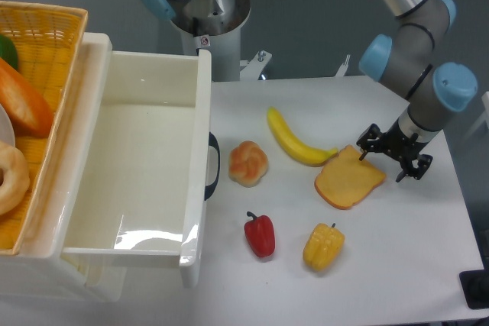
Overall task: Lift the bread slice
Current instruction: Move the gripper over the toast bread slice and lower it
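Note:
The robot's gripper should next pick up the bread slice, grabbing it by its crust edge (pixel 374 168).
The bread slice (pixel 348 179) lies flat on the white table, yellow-orange with a darker crust edge, just right of the banana's tip. My gripper (pixel 390 159) hovers at the slice's upper right corner, its black fingers spread open with nothing between them. One fingertip is close to the slice's top edge; I cannot tell whether it touches.
A banana (pixel 294 140) lies left of the slice, a round bread roll (pixel 248 163) further left. A red pepper (pixel 260 234) and a yellow bell pepper (pixel 322 246) sit in front. A white bin (pixel 200 188) and a wicker basket (pixel 46 43) stand at the left.

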Robot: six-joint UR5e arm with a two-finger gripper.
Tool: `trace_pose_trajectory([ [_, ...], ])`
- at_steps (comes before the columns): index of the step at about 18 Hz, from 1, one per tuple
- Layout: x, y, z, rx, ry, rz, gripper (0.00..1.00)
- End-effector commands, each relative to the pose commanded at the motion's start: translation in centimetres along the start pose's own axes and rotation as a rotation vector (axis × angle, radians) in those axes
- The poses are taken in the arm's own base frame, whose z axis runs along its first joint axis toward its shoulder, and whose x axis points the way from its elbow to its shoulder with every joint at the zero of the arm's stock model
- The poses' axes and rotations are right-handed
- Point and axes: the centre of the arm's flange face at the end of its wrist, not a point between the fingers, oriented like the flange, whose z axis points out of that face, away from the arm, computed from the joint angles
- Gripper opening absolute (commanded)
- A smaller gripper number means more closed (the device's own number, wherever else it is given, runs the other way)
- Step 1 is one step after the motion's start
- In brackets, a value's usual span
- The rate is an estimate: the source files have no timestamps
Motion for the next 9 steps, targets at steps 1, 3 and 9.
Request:
trace_pose_trajectory([
  [1, 0.0, 0.0, 0.0, 0.0, 0.0, -0.003, 0.98],
  [3, 0.0, -0.02, 0.0, 0.002, 0.0, -0.006, 0.98],
  [9, 0.05, -0.3, 0.1, 0.001, 0.002, -0.002, 0.88],
])
